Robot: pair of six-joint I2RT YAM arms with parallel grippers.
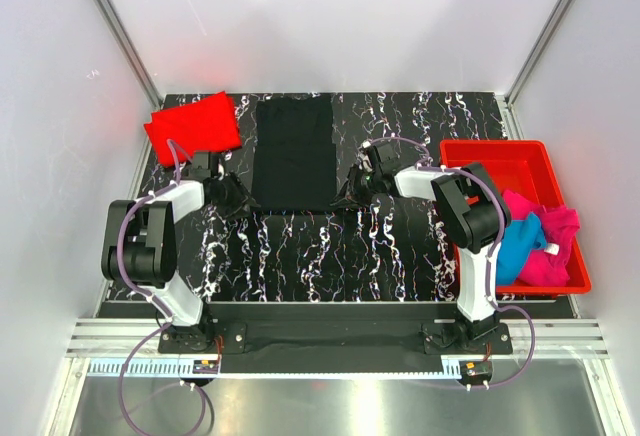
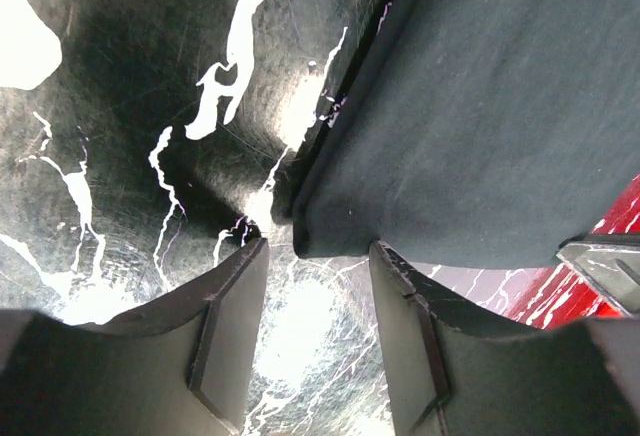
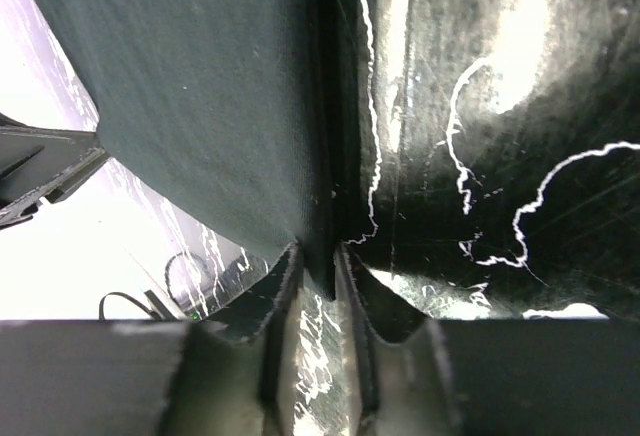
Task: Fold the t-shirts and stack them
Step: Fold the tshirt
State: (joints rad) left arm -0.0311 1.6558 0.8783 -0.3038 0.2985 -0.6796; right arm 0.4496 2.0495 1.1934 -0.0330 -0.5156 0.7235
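Note:
The left gripper grabs the black t-shirt's near corner next, across from my right gripper, so both grippers fold the t-shirt's near edge over evenly.
A black t-shirt [image 1: 295, 151] lies flat as a long folded strip in the middle of the table. My left gripper [image 1: 238, 196] sits at its near left corner. In the left wrist view that gripper [image 2: 318, 248] is open, and the corner of the black t-shirt [image 2: 480, 106] lies just ahead of the fingertips. My right gripper [image 1: 352, 188] is at the near right corner, and in its wrist view the gripper [image 3: 320, 251] pinches the folded edge of the black t-shirt [image 3: 200, 86]. A folded red t-shirt [image 1: 195, 124] lies at the back left. The blue t-shirt [image 1: 518, 251] and magenta t-shirt [image 1: 555, 256] lie crumpled in the bin.
The red plastic bin [image 1: 490, 153] stands at the right edge of the black marbled table [image 1: 330, 246]. White walls close in the left, back and right sides. Both arm bases are bolted at the near edge.

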